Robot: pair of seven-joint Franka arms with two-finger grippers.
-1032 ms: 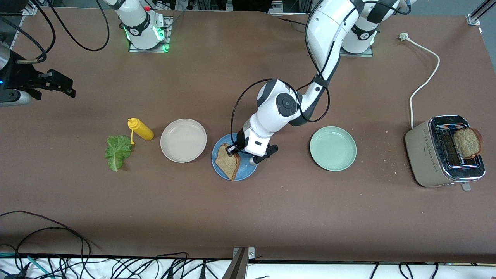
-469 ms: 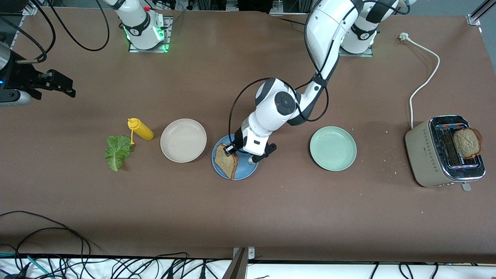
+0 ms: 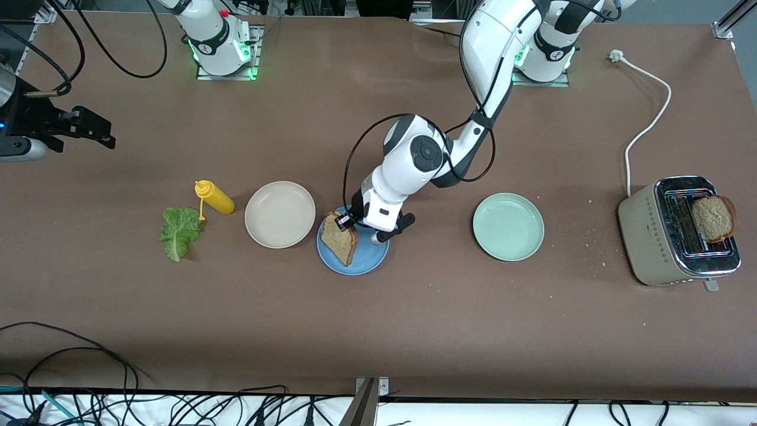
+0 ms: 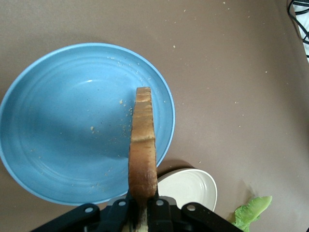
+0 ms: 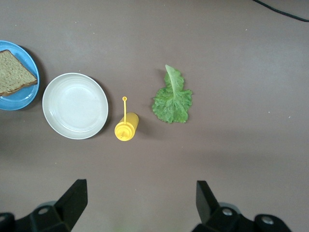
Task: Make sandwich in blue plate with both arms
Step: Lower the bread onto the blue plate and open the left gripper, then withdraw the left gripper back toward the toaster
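The bread slice's lower edge (image 3: 345, 259) is inside the blue plate's rim (image 3: 369, 255), so the slice would lie there if my left gripper opened now, and I need to release it.
The blue plate (image 3: 362, 260) lies mid-table, and in the left wrist view the blue plate (image 4: 63, 135) carries only crumbs. My left gripper (image 3: 344, 222) is shut on a brown wholegrain bread slice (image 3: 339, 239), held on edge and tilted over the plate's side toward the right arm's end. In the left wrist view the left gripper (image 4: 142, 212) pinches the bread slice (image 4: 143, 145) at its crust. A second slice (image 3: 714, 218) rests on the toaster. The lettuce leaf (image 3: 180, 231) lies flat near the right arm's end. My right gripper (image 3: 94, 131) waits there, and in its wrist view the right gripper (image 5: 140, 198) stands open, holding nothing.
A beige plate (image 3: 280, 213) sits beside the blue one, with a yellow squeeze bottle (image 3: 215, 198) between it and the lettuce. A mint-green plate (image 3: 508, 226) lies toward the left arm's end. The toaster (image 3: 674, 234) stands at that end, its cord (image 3: 647, 118) trailing across the table.
The left arm has carried the bread slice a little toward the right arm's end. The blue plate has shifted slightly the same way. The right arm has not moved.
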